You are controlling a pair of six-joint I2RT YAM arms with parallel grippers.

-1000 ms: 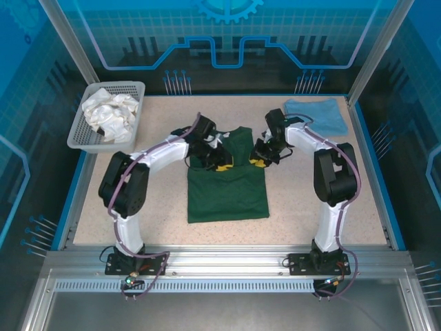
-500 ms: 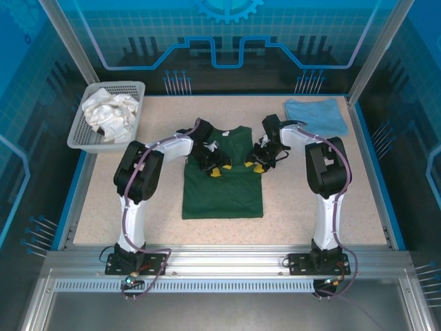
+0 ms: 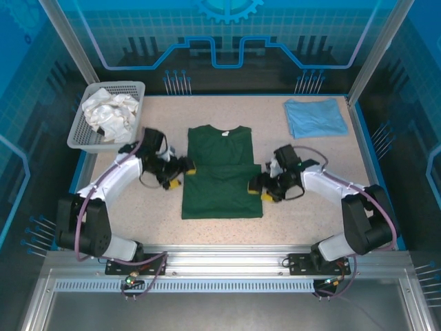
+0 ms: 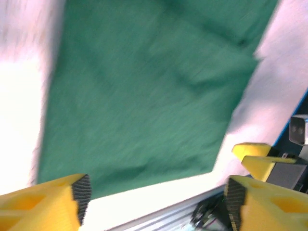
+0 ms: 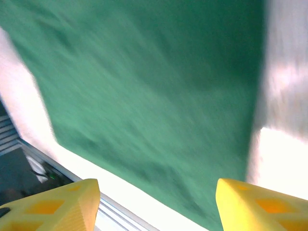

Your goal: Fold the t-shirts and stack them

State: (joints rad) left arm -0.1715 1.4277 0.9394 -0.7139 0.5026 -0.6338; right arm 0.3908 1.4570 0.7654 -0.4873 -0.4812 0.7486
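I need to grab the dark green t-shirt's near folded corner [image 3: 259, 214] [image 5: 213, 220] with my right gripper next. Then I can fold the near end over toward the neck.
The dark green t-shirt [image 3: 222, 172] lies flat in the middle of the table, neck toward the back, its sides folded in to a narrow rectangle. My left gripper [image 3: 182, 176] hovers just off its left edge, open, nothing between the yellow fingers. My right gripper [image 3: 258, 188] is at the shirt's right edge, also open and holding nothing. The left wrist view is blurred: green t-shirt [image 4: 144, 86] beyond my open left gripper [image 4: 156, 197]. In the right wrist view, green t-shirt [image 5: 144, 86] lies under my open right gripper [image 5: 156, 199]. The light blue t-shirt [image 3: 315, 117] lies folded at the back right.
A white mesh basket [image 3: 83, 138] holding crumpled white cloth stands at the back left. Blue rails border the table on left and right, and the aluminium frame [image 3: 220, 261] runs along the near edge by the arm bases.
Both grippers let go of the green shirt and opened; the left swung from its upper middle out to its left edge, and the right moved toward the front along its right edge. The shirt now lies flat.
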